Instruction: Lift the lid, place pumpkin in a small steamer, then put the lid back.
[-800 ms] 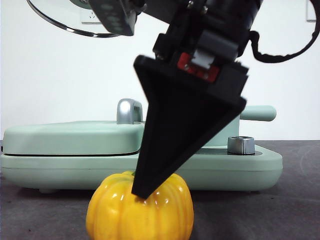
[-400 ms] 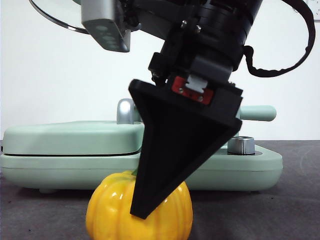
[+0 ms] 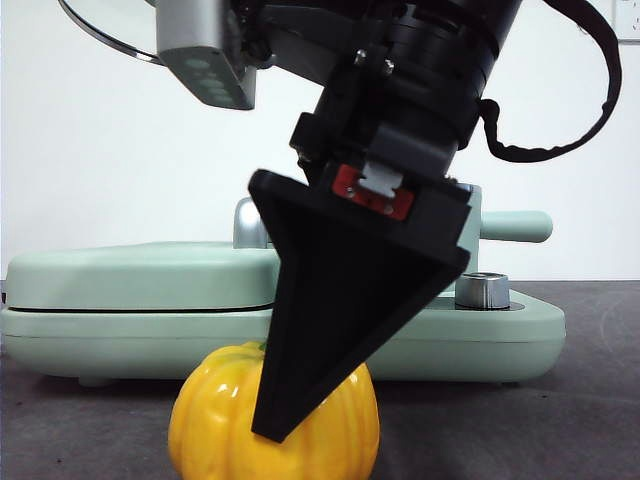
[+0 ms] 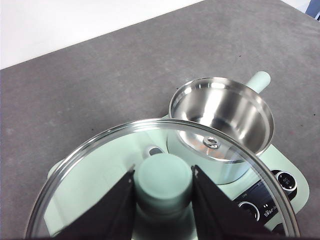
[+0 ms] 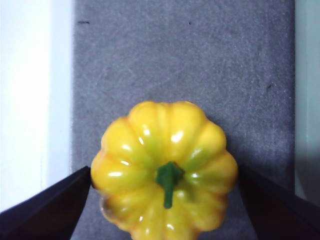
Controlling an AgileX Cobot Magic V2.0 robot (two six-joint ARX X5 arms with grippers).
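Observation:
My right gripper grabs the pumpkin around its ribbed body (image 5: 130,150) next and leaves the stem (image 5: 169,177) free, so the pumpkin goes into the small saucepan.
The yellow-orange pumpkin (image 3: 205,430) stands on the dark table in front of the appliance; in the right wrist view it (image 5: 150,135) shows from above with its green stem. My right gripper (image 3: 272,425) is down over it, open, one jaw close on each side (image 5: 165,172). My left gripper (image 4: 163,185) is shut on the mint knob of the glass lid (image 4: 95,165) and holds it high, at the top left of the front view (image 3: 100,35). The small saucepan (image 4: 222,122) stands open and empty below the lid; only its handle (image 3: 520,226) shows clearly in front.
The wide mint base appliance (image 3: 500,335) spans the table behind the pumpkin, with its flat grill cover (image 3: 130,275), a silver cover handle (image 3: 255,220) and a silver knob (image 3: 482,290). A white wall stands behind.
My right gripper has come lower, its jaw tip now well down the pumpkin's side. The pumpkin has shifted slightly left. The lid stays held high.

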